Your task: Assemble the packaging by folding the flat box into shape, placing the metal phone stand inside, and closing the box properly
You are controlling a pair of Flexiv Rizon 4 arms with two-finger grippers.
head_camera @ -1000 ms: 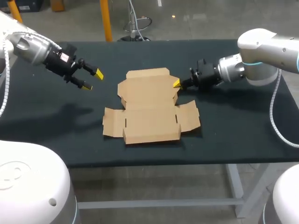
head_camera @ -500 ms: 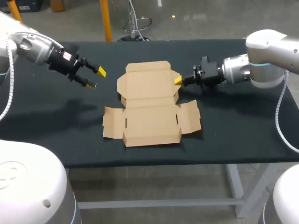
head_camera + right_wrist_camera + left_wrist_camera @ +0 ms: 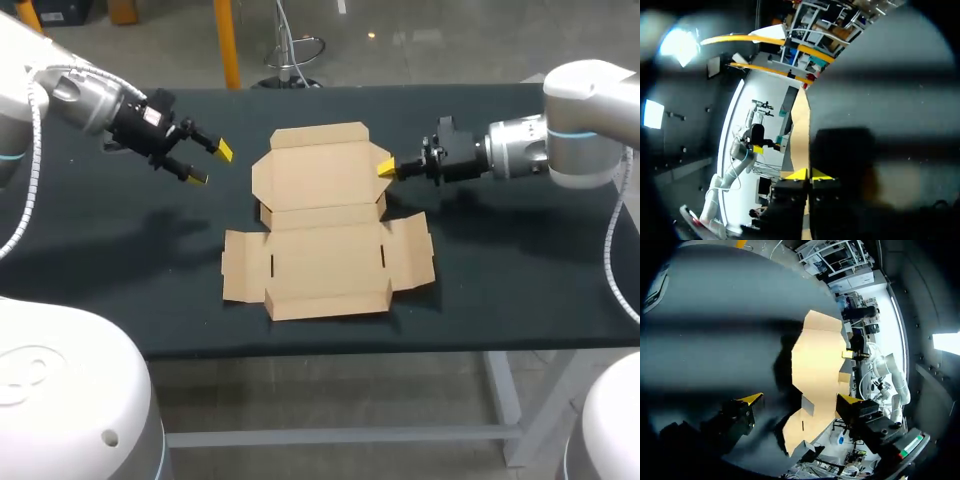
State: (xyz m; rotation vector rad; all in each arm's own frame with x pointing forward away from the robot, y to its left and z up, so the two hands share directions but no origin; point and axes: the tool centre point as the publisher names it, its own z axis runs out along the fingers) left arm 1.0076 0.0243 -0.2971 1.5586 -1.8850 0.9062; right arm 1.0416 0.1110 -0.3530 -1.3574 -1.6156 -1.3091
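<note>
My left gripper grabs the tilted back panel point(image 3: 322, 172) by its free side edge point(image 3: 256, 182) next, to raise the panel evenly and shape the box.
The flat brown cardboard box point(image 3: 325, 225) lies unfolded in the middle of the black table point(image 3: 500, 270). My right gripper point(image 3: 385, 168) is shut on the right edge of the box's back panel, which is held tilted off the table. In the right wrist view that panel point(image 3: 801, 125) runs edge-on straight out from the shut gripper point(image 3: 809, 175). My left gripper point(image 3: 210, 164) hovers open above the table, left of the back panel and apart from it. In the left wrist view the box point(image 3: 817, 360) lies ahead of the open gripper point(image 3: 800, 400). No phone stand is in view.
Bare black tabletop surrounds the box on all sides. The table's front edge point(image 3: 330, 350) runs just beyond the box's front flap.
My right gripper has drawn back and to the right, and the box's back panel has risen with it. My left gripper has moved slightly towards the box.
</note>
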